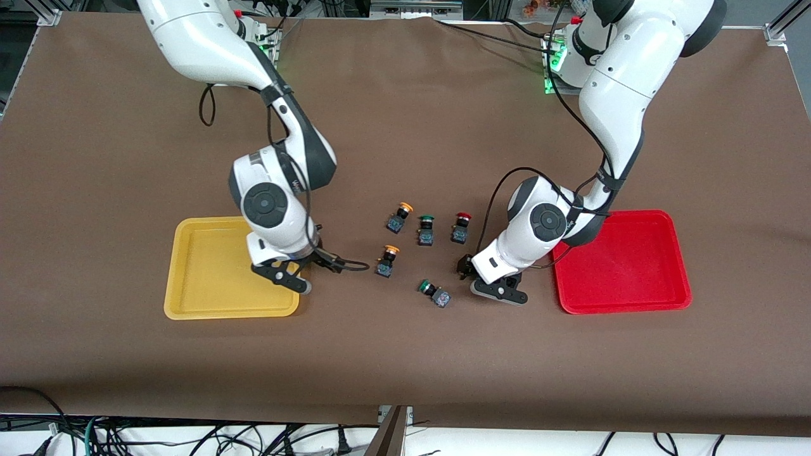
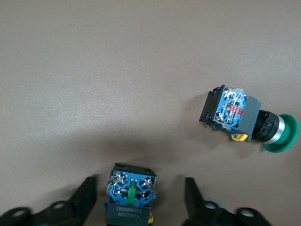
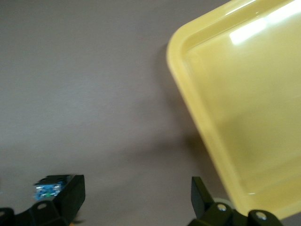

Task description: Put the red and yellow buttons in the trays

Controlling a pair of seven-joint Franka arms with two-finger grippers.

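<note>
The robot's right hand should next grab a yellow-capped button by its blue body, so that it can put the button in the yellow tray.
The yellow tray lies toward the right arm's end and the red tray toward the left arm's end; nothing lies in either. Between them stand two yellow-capped buttons and one red-capped button. My left gripper is open, low over the table beside the red tray. In the left wrist view its fingers flank a black-and-blue button body without touching it; its cap is hidden. My right gripper is open and empty over the yellow tray's corner.
Two green-capped buttons are here: one stands between the yellow and red ones, the other lies on its side nearest the front camera, also in the left wrist view. A button's blue body shows by a right finger.
</note>
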